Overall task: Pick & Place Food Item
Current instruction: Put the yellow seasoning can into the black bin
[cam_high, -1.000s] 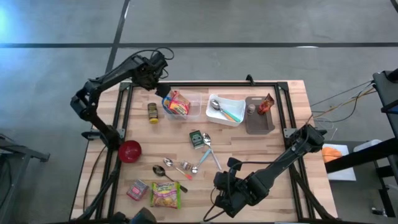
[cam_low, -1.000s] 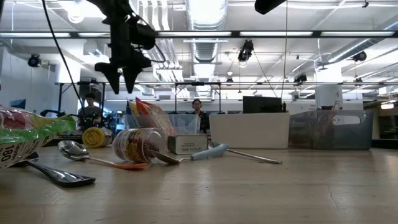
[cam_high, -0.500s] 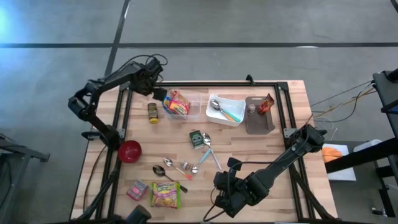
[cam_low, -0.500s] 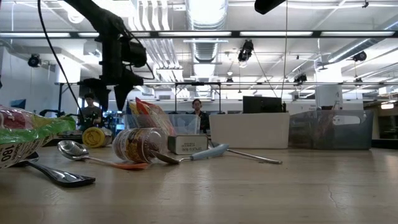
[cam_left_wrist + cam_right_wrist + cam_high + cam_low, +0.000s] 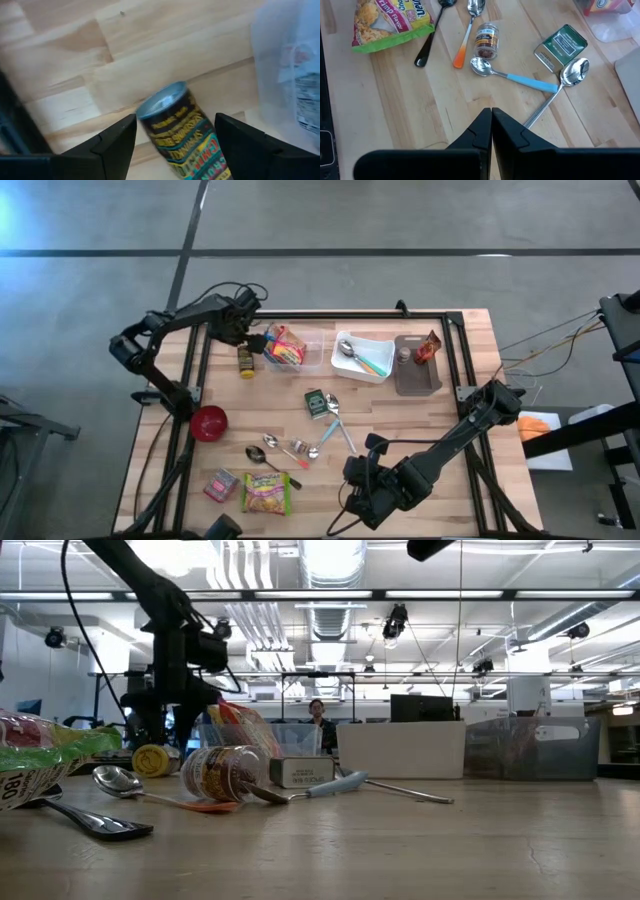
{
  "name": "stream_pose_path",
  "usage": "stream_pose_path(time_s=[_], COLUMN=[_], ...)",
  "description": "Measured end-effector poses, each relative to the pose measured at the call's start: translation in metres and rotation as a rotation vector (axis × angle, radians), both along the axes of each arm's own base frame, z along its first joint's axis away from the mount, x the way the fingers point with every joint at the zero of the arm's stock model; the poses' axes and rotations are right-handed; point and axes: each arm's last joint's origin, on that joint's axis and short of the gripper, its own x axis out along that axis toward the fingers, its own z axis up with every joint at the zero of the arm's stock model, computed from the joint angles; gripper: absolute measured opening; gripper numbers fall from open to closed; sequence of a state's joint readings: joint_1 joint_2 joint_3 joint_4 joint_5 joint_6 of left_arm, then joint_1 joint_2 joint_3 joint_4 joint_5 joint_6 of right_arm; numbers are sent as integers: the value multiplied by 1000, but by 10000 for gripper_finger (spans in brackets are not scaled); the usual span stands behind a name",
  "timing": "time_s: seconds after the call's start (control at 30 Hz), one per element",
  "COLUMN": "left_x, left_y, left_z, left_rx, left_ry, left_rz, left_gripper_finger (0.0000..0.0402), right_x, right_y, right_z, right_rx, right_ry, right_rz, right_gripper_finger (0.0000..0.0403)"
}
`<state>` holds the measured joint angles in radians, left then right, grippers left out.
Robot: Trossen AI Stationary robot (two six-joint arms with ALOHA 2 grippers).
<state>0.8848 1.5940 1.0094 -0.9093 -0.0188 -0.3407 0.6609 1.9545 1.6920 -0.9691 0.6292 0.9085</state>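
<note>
I will next take hold of the can's body just below the silver rim [image 5: 246,361] [image 5: 177,125] with my left gripper, to pick up the food item for placing.
A yellow-and-dark can [image 5: 246,362] lies on its side on the table at the far left, next to a clear bin [image 5: 312,352] holding a noodle packet [image 5: 285,345]. My left gripper [image 5: 249,340] hangs open just above the can, pointing down. In the left wrist view its fingers stand either side of the can [image 5: 182,131] without touching it. The low view shows the left gripper [image 5: 150,728] over the can's yellow end [image 5: 152,760]. My right gripper [image 5: 491,120] waits shut above the table's near middle [image 5: 352,476].
A green tin [image 5: 317,403], a small jar [image 5: 298,447] and several spoons lie mid-table. A red bowl [image 5: 209,422] stands at the left; two food packets [image 5: 266,492] lie near the front edge. A white tray [image 5: 363,357] and a grey tray [image 5: 418,365] stand at the far right.
My left gripper has come down and a little toward the table's near edge, from high over the bin's far left corner to just above the can, staying open. The can and the other things have not moved.
</note>
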Motion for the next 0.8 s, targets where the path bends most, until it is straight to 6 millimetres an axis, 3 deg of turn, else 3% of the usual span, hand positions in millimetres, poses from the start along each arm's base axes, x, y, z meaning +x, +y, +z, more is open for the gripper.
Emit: stream_pose_path(time_s=[0.8], left_x=[-8], left_y=[-10], left_z=[-29], left_rx=[-8], left_ry=[6], left_rz=[-12], left_gripper_finger=[262], right_x=[0], right_y=[0], right_z=[0], right_rx=[1], right_ry=[-4], right_rz=[3], right_gripper_finger=[8])
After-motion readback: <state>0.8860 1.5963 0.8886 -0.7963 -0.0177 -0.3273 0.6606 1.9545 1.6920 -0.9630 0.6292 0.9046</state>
